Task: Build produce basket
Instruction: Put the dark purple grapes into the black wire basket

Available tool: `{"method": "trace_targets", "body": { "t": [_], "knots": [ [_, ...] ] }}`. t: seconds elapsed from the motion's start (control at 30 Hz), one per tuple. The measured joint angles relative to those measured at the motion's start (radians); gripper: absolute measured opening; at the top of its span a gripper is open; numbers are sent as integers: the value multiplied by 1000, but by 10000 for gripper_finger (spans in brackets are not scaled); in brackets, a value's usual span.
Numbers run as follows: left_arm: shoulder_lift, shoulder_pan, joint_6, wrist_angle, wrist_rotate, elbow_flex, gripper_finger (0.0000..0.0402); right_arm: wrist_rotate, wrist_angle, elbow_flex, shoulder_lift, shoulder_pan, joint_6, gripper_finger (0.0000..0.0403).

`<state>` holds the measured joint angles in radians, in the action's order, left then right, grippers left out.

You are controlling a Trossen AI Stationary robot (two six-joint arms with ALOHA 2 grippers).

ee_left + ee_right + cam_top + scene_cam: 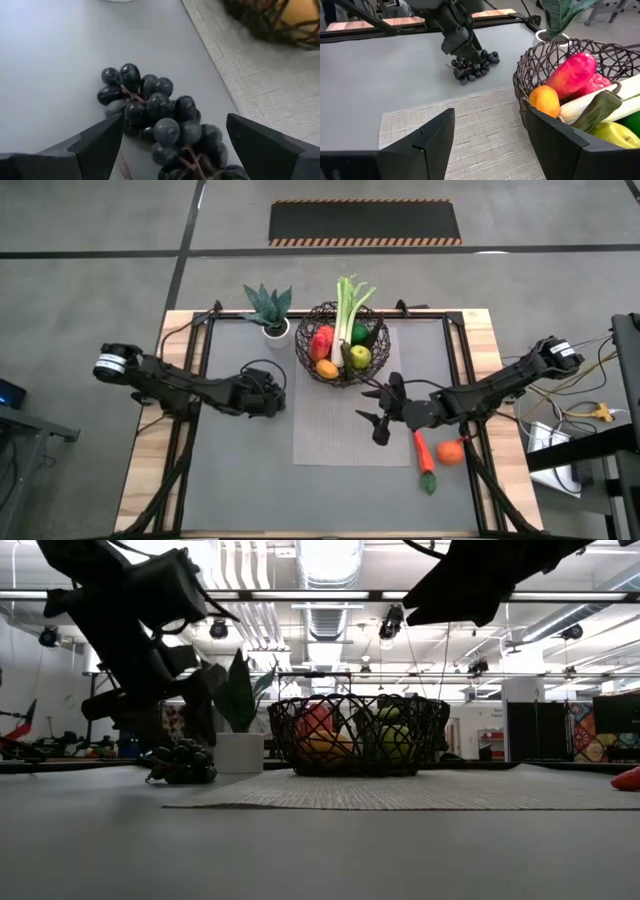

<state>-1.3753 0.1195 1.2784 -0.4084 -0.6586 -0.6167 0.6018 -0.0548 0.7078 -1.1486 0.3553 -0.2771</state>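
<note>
The bunch of dark grapes needs to join the wire basket, so my left gripper will next grab the grapes by the end with the reddish stem (191,159).
The dark wire basket (340,345) stands at the far middle of the woven mat. It holds a leek (348,305), a red fruit (322,340), an orange fruit (327,368) and green fruits (360,357). A bunch of dark grapes (160,120) lies on the table left of the mat. My left gripper (175,122) is open just above it, one finger on either side, with no touch showing; the low view (190,690) shows it over the grapes (183,762). My right gripper (385,412) is open and empty, above the mat near the basket.
A carrot (425,455) and an orange fruit (450,450) lie on the table right of the mat, near my right arm. A white pot with a spiky green plant (270,315) stands left of the basket. The mat (330,435) has bare room toward the near edge.
</note>
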Motion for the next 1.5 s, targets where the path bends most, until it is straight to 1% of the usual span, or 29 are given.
{"method": "trace_targets", "body": {
  "t": [0.2,0.33,0.47,0.77,1.0,1.1,1.23,1.5],
  "knots": [
    [-72,-3,25,13,33,-2,335,0,-1,0,-6,0,-1,233],
    [-108,-3,27,9,47,-6,321,1,-2,0,-6,0,-4,233],
    [-122,-3,27,13,47,-12,285,1,-2,0,-6,0,-13,233],
    [-123,-2,25,11,47,-21,185,1,-2,-1,-6,0,-15,233],
    [-116,1,-9,6,44,-24,133,2,-2,-1,-6,0,-28,233],
    [-109,8,-34,4,44,-30,122,2,-2,-1,-6,0,-42,233],
    [-88,29,-76,6,37,-43,118,2,-2,-1,-6,0,-65,233],
    [-6,126,-177,10,-23,-61,117,2,-15,-2,-7,0,-85,233]
  ]
}}
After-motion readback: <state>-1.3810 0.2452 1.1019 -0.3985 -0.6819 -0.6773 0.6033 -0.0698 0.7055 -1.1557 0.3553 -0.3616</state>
